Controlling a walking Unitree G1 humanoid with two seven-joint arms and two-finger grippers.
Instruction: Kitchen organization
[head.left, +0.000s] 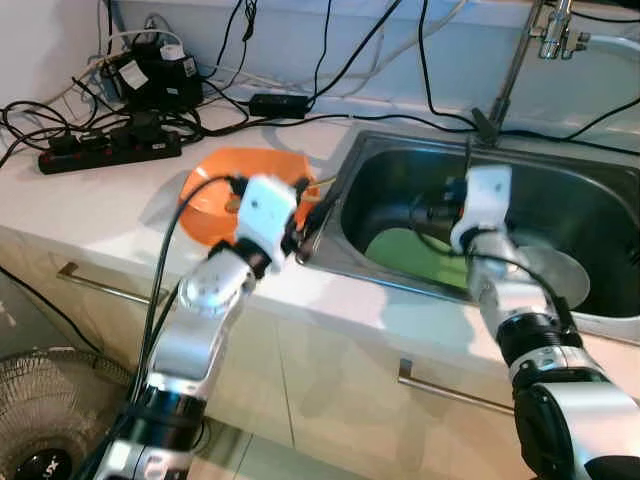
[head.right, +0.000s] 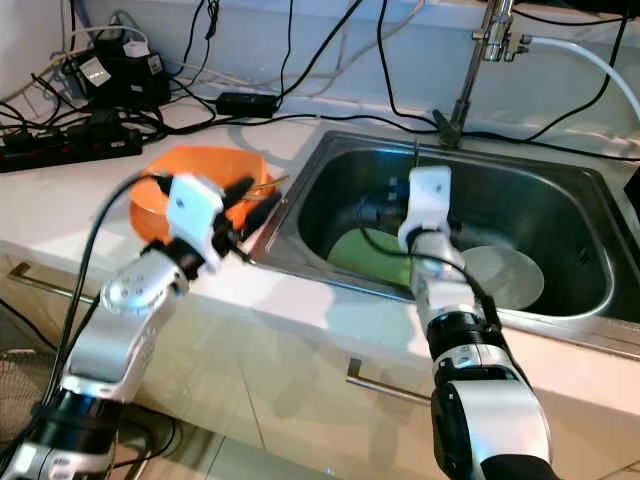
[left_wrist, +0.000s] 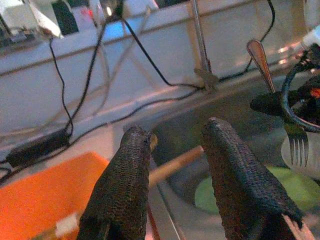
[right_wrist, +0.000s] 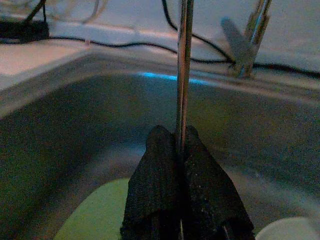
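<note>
My left gripper grabs the thin wooden stick by the end jutting past the bowl's rim (head.left: 324, 182) next. The orange bowl's side closes around the rest of the stick.
An orange bowl (head.left: 210, 200) sits on the white counter just left of the steel sink (head.left: 590, 200). A thin wooden stick (left_wrist: 175, 165) lies across the bowl's rim toward the sink. My left gripper (left_wrist: 175, 135) hovers open over the bowl's right edge, its fingers either side of the stick without touching it. My right gripper (right_wrist: 172, 137) is over the sink, shut on a metal fork (left_wrist: 262, 62) held upright with its tines down. Under it lie a green plate (head.right: 365, 250) and a white dish (head.right: 505, 275).
A faucet (head.right: 470, 80) rises behind the sink. A black power strip (head.left: 110, 150), adapters and many cables crowd the counter's back left. Cabinet handles (head.left: 440, 385) run along the front below. A fan (head.left: 50, 420) stands on the floor at lower left.
</note>
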